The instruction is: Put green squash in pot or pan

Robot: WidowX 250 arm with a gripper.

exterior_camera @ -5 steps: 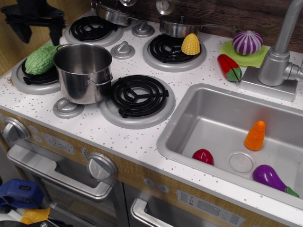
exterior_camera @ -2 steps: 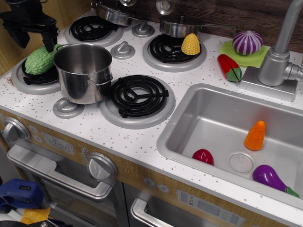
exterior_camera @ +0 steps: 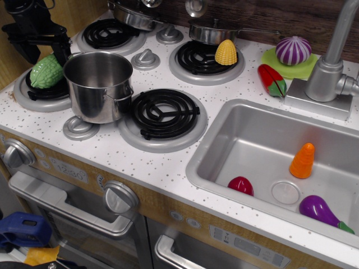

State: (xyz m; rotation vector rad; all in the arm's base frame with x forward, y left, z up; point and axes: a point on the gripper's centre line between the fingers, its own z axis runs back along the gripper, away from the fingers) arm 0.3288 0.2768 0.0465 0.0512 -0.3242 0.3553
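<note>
The bumpy squash needs to go into the steel pot (exterior_camera: 101,84), so my gripper should pick it up by its top end (exterior_camera: 53,61) next.
The green squash (exterior_camera: 45,71) is light green and bumpy. It lies on the front left burner (exterior_camera: 35,95), just left of the steel pot (exterior_camera: 101,84). The pot stands upright and looks empty. My black gripper (exterior_camera: 40,51) is open, directly above the squash, with one finger on each side of its far end. Its fingertips reach down to about the top of the squash. A steel pan (exterior_camera: 210,32) sits behind the back right burner, with the yellow corn piece (exterior_camera: 226,52) on the burner.
Another steel pan (exterior_camera: 134,15) sits at the back. A purple-white onion (exterior_camera: 293,50) on a green plate and a red pepper (exterior_camera: 271,80) lie by the faucet (exterior_camera: 331,67). The sink (exterior_camera: 224,140) holds an orange carrot (exterior_camera: 303,161), a red piece (exterior_camera: 240,185) and a purple eggplant (exterior_camera: 320,210).
My gripper has moved down and a little right, from above the stove's left edge to straddle the far end of the squash. The squash and pot have not moved.
</note>
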